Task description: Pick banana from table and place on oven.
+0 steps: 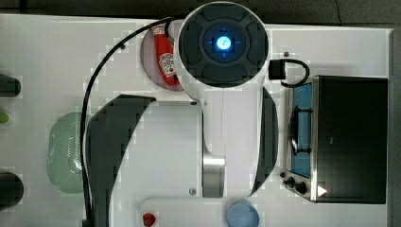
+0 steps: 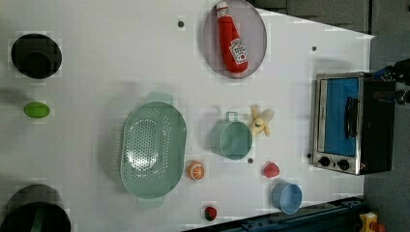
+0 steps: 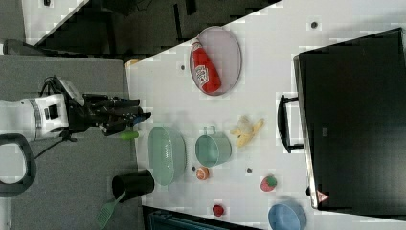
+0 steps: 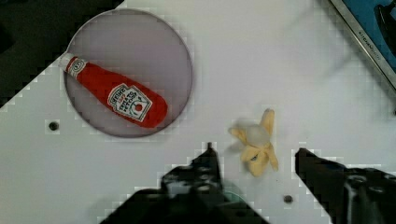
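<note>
My gripper is going to grab the pale yellow banana by its whitish middle (image 2: 259, 123) next, so that it can put the banana on the oven's black top (image 2: 378, 135).
The banana (image 2: 261, 122) is pale yellow and partly peeled, and it lies on the white table (image 2: 96, 29) between a teal cup and the oven (image 2: 353, 123). The right view shows the banana (image 3: 246, 130) just off the oven's (image 3: 354, 120) door handle. In the wrist view my gripper (image 4: 256, 156) is open, its two dark fingers (image 4: 208, 161) standing either side of the banana (image 4: 257, 149) far below. Nothing is held. In the right view the gripper (image 3: 136, 116) hangs high above the table. In the top view the arm hides the banana, and the oven's (image 1: 352, 137) black top is bare.
A teal cup (image 2: 231, 139) stands right beside the banana. A ketchup bottle (image 2: 232, 41) lies on a round plate. A green colander (image 2: 152, 150), an orange slice (image 2: 196, 170), a strawberry (image 2: 270, 169) and a blue bowl (image 2: 286, 197) share the table.
</note>
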